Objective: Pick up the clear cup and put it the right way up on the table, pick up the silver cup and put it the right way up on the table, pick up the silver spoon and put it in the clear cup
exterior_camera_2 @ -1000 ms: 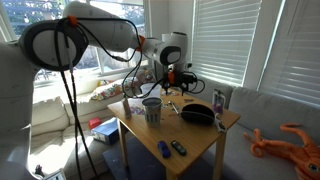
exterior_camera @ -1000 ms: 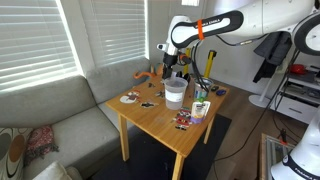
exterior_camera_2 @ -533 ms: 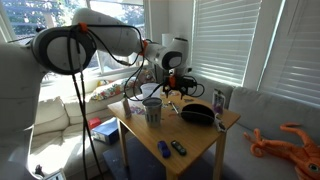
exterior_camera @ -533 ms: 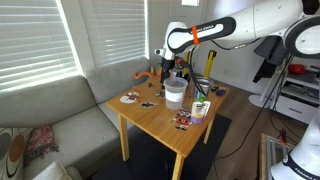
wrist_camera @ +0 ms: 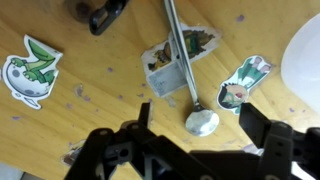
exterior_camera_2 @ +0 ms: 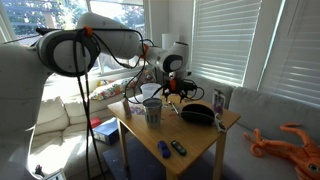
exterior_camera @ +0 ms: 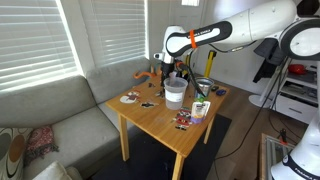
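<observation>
The silver spoon (wrist_camera: pixel 201 123) should be grabbed next by my gripper at its bowl end, with fingers on either side. The handle will then be free to enter the clear cup.
The silver spoon (wrist_camera: pixel 201 123) lies flat on the wooden table (wrist_camera: pixel 100 90), its handle running up and away in the wrist view. My gripper (wrist_camera: pixel 197 113) is open, with one finger on each side of the spoon's bowl, just above it. The clear cup (exterior_camera: pixel 174 93) stands upright with its mouth up on the table (exterior_camera: pixel 160 120) in both exterior views (exterior_camera_2: pixel 151 109), and its whitish rim shows at the right edge of the wrist view (wrist_camera: pixel 306 60). My gripper (exterior_camera: pixel 172 73) hangs low just behind that cup (exterior_camera_2: pixel 170 88). The silver cup stands on the table beside the clear cup in both exterior views.
Cartoon stickers are stuck on the tabletop, among them a green dinosaur (wrist_camera: pixel 25 70). A black bowl-like object (exterior_camera_2: pixel 198 114) and small items (exterior_camera_2: pixel 170 149) sit on the table. A small box (exterior_camera: pixel 200 108) stands near a table edge. A grey sofa (exterior_camera: pixel 60 110) is beside the table.
My gripper has come down a little toward the tabletop behind the clear cup. The cup and the other things have not moved.
</observation>
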`<state>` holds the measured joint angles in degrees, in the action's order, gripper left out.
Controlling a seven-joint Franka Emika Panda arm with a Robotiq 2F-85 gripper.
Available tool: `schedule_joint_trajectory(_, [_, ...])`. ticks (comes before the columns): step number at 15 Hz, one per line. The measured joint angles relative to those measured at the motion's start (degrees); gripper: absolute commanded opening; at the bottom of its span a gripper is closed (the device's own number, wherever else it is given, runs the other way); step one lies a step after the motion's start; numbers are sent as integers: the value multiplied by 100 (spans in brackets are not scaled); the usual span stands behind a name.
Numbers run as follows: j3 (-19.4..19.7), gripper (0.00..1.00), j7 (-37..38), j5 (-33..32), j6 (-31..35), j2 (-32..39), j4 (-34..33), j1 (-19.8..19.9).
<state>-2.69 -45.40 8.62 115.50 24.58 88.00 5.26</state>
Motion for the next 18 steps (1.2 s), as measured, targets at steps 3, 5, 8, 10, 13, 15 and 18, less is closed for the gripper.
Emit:
schedule_joint_trajectory(3, [0,48,-4,-40,-112,54,-9,0])
schedule_joint_trajectory(5, [0,34,-4,-58,-133,73,-10,0])
schedule_joint_trajectory(8, [0,20,-4,-124,-134,82,-18,0])
schedule_joint_trajectory(10, [3,15,-4,-199,-134,82,-25,0])
schedule_joint_trajectory(13, [11,17,-4,-337,-128,84,-27,0])
schedule_joint_trajectory(15, [13,10,-1,-432,-119,85,-28,-2])
schedule_joint_trajectory(18, [23,0,10,-515,-118,85,-34,-2])
